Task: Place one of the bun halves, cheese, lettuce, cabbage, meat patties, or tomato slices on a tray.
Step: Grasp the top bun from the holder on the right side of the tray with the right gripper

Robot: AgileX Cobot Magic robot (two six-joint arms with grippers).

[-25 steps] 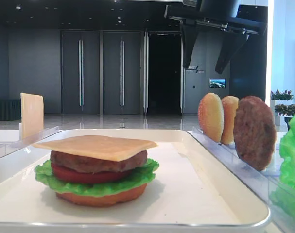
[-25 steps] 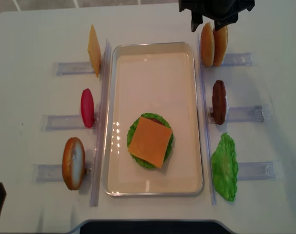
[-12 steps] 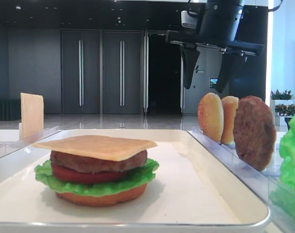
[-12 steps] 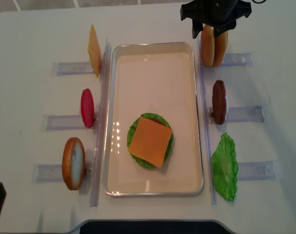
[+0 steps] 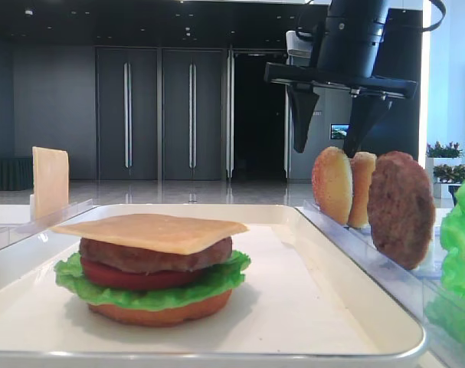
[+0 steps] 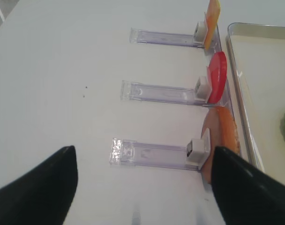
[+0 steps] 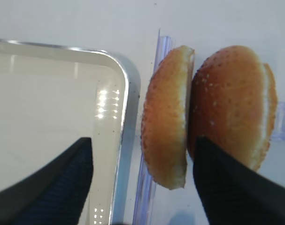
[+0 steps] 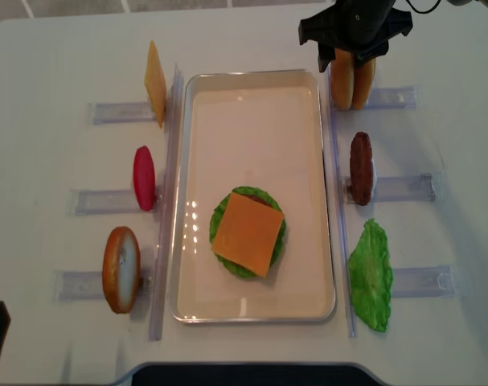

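Note:
My right gripper grabs the sesame bun half by its loose end next, where a gap opens, since the other bun half crowds its cut side.
Two bun halves [image 8: 342, 80] [image 7: 165, 126] stand on edge, side by side, in a clear rack at the far right of the white tray [image 8: 252, 74]. My right gripper [image 8: 341, 58] [image 7: 142, 187] hangs open just above them. One finger is over the tray's corner and the other is in front of the outer bun [image 7: 231, 103], so the inner bun lies between them. On the tray sits a stack topped with cheese [image 8: 248, 233] over patty, tomato, lettuce and a bun base. My left gripper [image 6: 142, 187] stands open over bare table near the left bun half [image 6: 222, 131].
Clear racks flank the tray. The left ones hold an upright cheese slice [image 8: 155, 80], a tomato slice [image 8: 144, 177] and a bun half [image 8: 120, 268]. The right ones hold a meat patty [image 8: 360, 167] and a lettuce leaf [image 8: 371, 273]. The tray's far half is bare.
My right gripper has come down towards the two bun halves at the far right, still open. Nothing else has moved.

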